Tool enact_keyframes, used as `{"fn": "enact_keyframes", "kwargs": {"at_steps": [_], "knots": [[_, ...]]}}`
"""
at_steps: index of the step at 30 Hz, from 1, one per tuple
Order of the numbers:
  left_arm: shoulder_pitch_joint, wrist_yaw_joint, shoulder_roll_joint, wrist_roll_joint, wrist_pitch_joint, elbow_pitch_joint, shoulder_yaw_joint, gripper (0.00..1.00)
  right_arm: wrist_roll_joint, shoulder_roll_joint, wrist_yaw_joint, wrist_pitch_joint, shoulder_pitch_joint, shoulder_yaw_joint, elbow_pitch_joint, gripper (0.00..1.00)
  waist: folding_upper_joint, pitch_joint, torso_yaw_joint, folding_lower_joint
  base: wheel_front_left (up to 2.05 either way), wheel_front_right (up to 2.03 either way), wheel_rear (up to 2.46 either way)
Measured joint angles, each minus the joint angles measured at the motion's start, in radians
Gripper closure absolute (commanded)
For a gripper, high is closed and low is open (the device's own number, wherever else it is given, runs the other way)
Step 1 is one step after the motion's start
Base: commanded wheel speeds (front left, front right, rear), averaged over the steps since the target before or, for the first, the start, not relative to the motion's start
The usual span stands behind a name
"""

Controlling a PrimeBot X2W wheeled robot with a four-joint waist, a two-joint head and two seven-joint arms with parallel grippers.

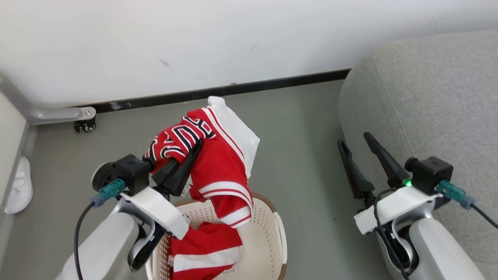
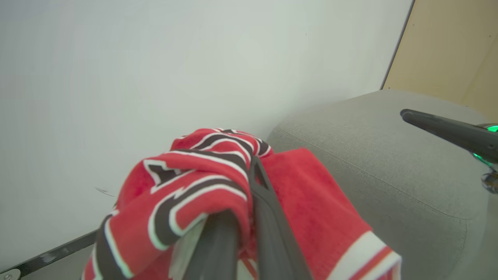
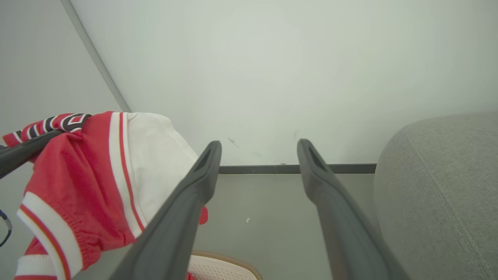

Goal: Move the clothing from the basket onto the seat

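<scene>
My right gripper will move the clothing onto the grey seat (image 1: 428,97), so next it will grab the red garment by its striped hem (image 1: 225,188).
My left gripper (image 1: 196,147) is shut on a red garment with black-and-white letters (image 1: 218,155), raised above the basket (image 1: 278,229). The cloth drapes over its fingers (image 2: 268,217) and the lower end hangs in the air above the basket. A second red garment with a broad white stripe (image 1: 206,249) lies inside the cream, brown-rimmed basket. The grey seat (image 1: 428,97) fills the right side. My right gripper (image 1: 354,139) stands open and empty beside the seat's edge, right of the basket. In the right wrist view its gap (image 3: 260,144) faces the wall, with the held garment (image 3: 97,175) at left.
A white wall and black baseboard (image 1: 233,91) run behind the basket. A metal leg with a caster (image 1: 83,116) stands at back left, and a white slipper (image 1: 19,186) lies on the floor at far left. Grey floor (image 1: 307,155) separates basket and seat.
</scene>
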Motion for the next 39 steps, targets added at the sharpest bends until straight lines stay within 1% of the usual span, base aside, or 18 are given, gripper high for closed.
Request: {"fn": "enact_keyframes", "kwargs": {"at_steps": [11, 15, 21, 23, 26, 27, 35, 39], "knots": [[0.033, 0.006, -0.010, -0.007, 0.000, 0.007, -0.009, 1.00, 0.016, -0.006, 0.000, 0.000, 0.057, 0.001, -0.001, 0.00, 0.0000, -0.055, 0.019, 0.0000, 0.00, 0.00, 0.00], [0.033, 0.015, -0.007, -0.009, 0.002, 0.003, -0.006, 1.00, 0.025, -0.007, 0.000, 0.000, 0.056, 0.027, -0.006, 0.00, 0.0000, -0.059, 0.022, 0.0000, 0.00, 0.00, 0.00], [0.033, 0.016, -0.007, -0.009, 0.003, -0.002, -0.006, 1.00, 0.027, -0.007, 0.000, 0.000, 0.056, 0.056, -0.014, 0.00, 0.0000, -0.059, 0.023, 0.0000, 0.00, 0.00, 0.00], [0.033, 0.016, -0.007, -0.009, 0.003, -0.004, -0.006, 1.00, 0.030, -0.007, 0.000, 0.000, 0.056, 0.081, -0.022, 0.00, 0.0000, -0.058, 0.023, 0.0000, 0.00, 0.00, 0.00], [0.032, 0.017, -0.008, -0.009, 0.011, -0.005, -0.007, 1.00, 0.042, -0.006, 0.000, 0.000, 0.051, 0.163, -0.031, 0.00, 0.0000, -0.058, 0.024, 0.0000, 0.00, 0.00, 0.00], [0.032, 0.017, -0.008, -0.009, 0.011, -0.005, -0.007, 1.00, 0.042, -0.006, 0.000, 0.000, 0.051, 0.163, -0.031, 0.00, 0.0000, -0.058, 0.024, 0.0000, 0.00, 0.00, 0.00], [0.027, 0.017, -0.015, -0.009, 0.020, -0.002, -0.017, 1.00, 0.059, -0.008, 0.000, 0.000, 0.045, 0.348, -0.037, 0.00, 0.0000, -0.058, 0.030, 0.0000, 0.00, 0.00, 0.00], [0.019, 0.017, -0.022, -0.009, 0.026, 0.001, -0.023, 1.00, 0.062, -0.011, 0.000, 0.000, 0.009, 0.425, -0.034, 0.00, 0.0000, -0.059, 0.035, 0.0000, 0.00, 0.00, 0.00]]}}
